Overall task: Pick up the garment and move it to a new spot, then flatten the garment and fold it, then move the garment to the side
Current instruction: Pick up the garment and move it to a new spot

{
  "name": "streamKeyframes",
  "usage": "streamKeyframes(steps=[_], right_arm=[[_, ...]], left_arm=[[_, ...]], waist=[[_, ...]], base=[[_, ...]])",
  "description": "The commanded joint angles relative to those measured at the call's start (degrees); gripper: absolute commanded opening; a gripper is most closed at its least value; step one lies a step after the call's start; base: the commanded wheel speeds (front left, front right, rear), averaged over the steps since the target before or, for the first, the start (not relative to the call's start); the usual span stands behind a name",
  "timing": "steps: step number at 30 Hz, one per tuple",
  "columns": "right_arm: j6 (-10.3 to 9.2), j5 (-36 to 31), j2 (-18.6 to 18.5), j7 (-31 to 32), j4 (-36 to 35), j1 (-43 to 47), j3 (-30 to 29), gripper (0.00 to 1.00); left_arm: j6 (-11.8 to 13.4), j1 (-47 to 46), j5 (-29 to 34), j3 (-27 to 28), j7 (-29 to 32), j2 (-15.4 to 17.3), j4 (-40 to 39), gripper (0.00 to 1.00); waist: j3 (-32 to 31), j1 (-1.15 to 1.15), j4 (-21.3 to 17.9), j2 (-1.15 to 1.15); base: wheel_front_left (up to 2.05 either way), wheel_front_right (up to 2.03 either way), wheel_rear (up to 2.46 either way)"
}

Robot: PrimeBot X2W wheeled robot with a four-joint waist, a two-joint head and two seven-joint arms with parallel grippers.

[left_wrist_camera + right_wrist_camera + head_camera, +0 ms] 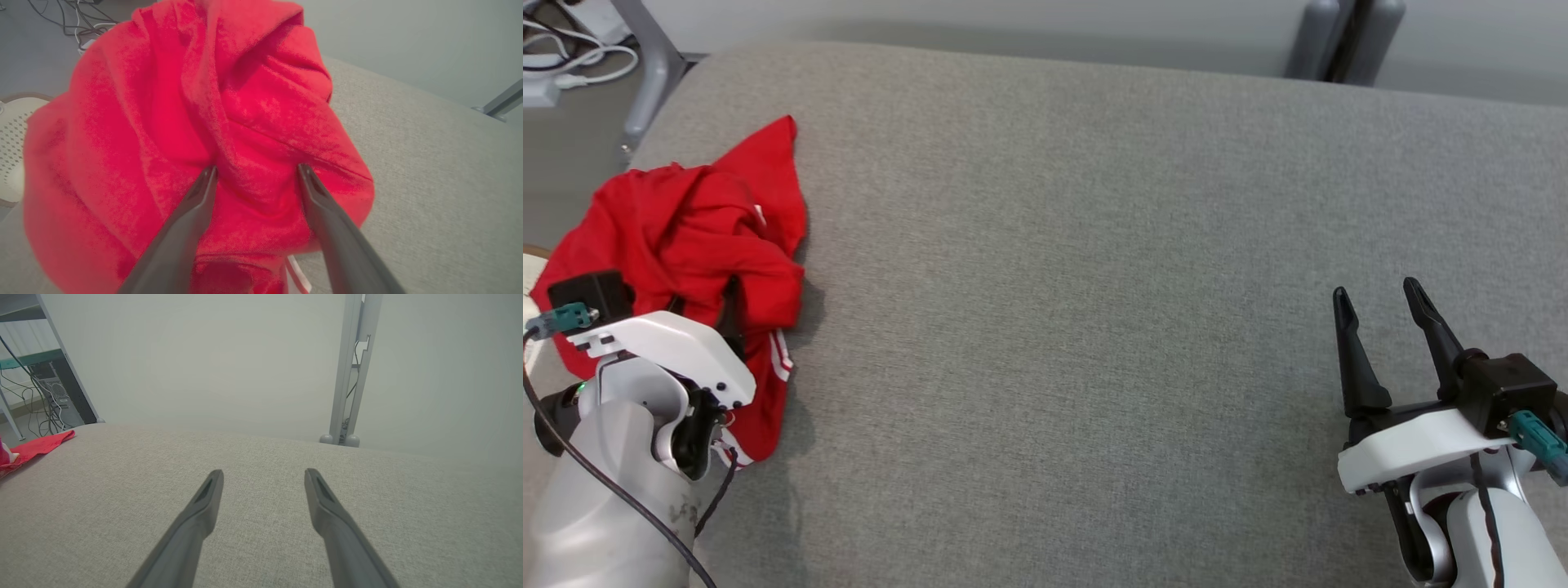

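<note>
Next, my left gripper grabs the crumpled red garment (686,220) by its raised fold (703,300) to move it to a new spot.
A crumpled red garment (686,220) with white stripes at its hem lies at the left end of the grey padded table (1094,286). My left arm reaches over its near part. In the left wrist view the left gripper (257,168) is open, both fingertips pushed down into the red garment (163,102) with a fold bulging between them. My right gripper (1375,290) stands open at the lower right, far from the cloth, with nothing between its fingers. The right wrist view has that right gripper (263,473) over bare table, and a corner of the garment (39,445) at the far left.
The table's left edge runs close beside the garment. Beyond it are a grey frame leg (645,73), white cables (572,49) on the floor and a pale perforated object (12,134). Two grey posts (1347,37) stand behind the far edge.
</note>
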Motion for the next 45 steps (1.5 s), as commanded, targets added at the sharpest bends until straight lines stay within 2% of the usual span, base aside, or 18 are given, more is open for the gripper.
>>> streamKeyframes(steps=[1, 5, 6, 7, 11, 14, 18, 22, 25, 33, 38, 45], right_arm=[[0.01, -0.4, -0.4, 0.0, -0.2, -0.9, -0.2, 1.00], [0.01, -0.2, -0.3, -0.2, -0.3, -1.1, -0.3, 1.00], [0.01, -0.1, -0.3, -0.3, -0.2, -1.0, -0.3, 1.00], [0.01, -0.1, -0.3, -0.4, 0.0, -1.0, -0.4, 1.00], [0.01, -0.2, -0.3, -0.4, 0.3, -1.1, -0.5, 1.00], [0.01, -0.3, -0.2, -0.5, 0.6, -0.5, -0.6, 1.00], [0.01, 0.2, 0.0, -1.0, 1.3, 0.1, -0.7, 1.00], [0.01, 0.8, 0.2, -1.8, 1.4, 0.9, -0.7, 1.00], [0.01, 1.0, 0.3, -2.1, 1.5, 1.8, -0.8, 1.00], [0.01, 1.5, 0.4, -2.6, 1.4, 3.8, -0.6, 1.00], [0.01, 2.0, 0.5, -2.5, 0.8, 5.1, -0.6, 1.00], [0.01, 3.0, 0.5, -2.3, 0.1, 6.5, -0.5, 1.00]], left_arm=[[-0.5, -1.8, -0.8, 0.4, 0.6, 0.2, 2.2, 1.00], [-1.6, -4.7, -2.3, 1.1, 1.4, 0.7, 8.5, 1.00], [-2.0, -5.3, -2.2, 0.9, 1.0, 0.8, 9.6, 0.39], [-1.9, -5.9, -2.1, 0.9, 0.0, 1.1, 10.4, 0.00], [-2.3, -7.2, -1.2, 0.2, -3.7, 1.7, 13.4, 0.00], [-1.9, -7.3, -0.3, -0.3, -9.1, 1.2, 13.7, 0.00], [-1.3, -5.6, 0.4, 0.1, -15.5, 1.8, 12.8, 0.00], [0.1, -2.7, 1.5, 1.1, -17.5, 2.1, 8.3, 0.00], [1.5, 1.6, 3.1, 3.3, -17.7, 2.3, -0.4, 0.00], [5.4, 16.0, 8.1, 6.3, -17.7, -0.3, -21.2, 0.00], [8.0, 24.8, 10.6, 5.0, -16.8, -1.4, -32.8, 0.00], [10.3, 32.6, 12.5, 2.8, -12.9, -2.0, -45.5, 0.00]], waist=[[1.9, 0.00, -1.3, 0.00], [2.9, 0.00, -1.6, 0.00], [3.1, 0.00, -1.6, 0.00], [3.2, 0.00, -1.5, 0.00], [2.9, 0.00, -1.2, 0.00], [2.0, 0.00, -0.8, 0.00], [0.1, 0.00, -0.3, 0.00], [-2.3, 0.00, -0.1, 0.00], [-4.1, 0.00, 0.0, 0.00], [-8.0, 0.00, -0.9, 0.00], [-10.4, 0.00, -2.2, 0.00], [-12.4, 0.00, -4.6, 0.00]], base=[[0.00, 0.00, 0.00], [0.00, 0.00, 0.00], [0.00, 0.00, 0.00], [0.00, 0.00, 0.00], [0.00, 0.00, 0.00], [0.00, 0.00, 0.00], [0.00, 0.00, 0.00], [0.00, 0.00, 0.00], [0.00, 0.00, 0.00], [0.00, 0.00, 0.00], [0.00, 0.00, 0.00], [0.00, 0.00, 0.00]])
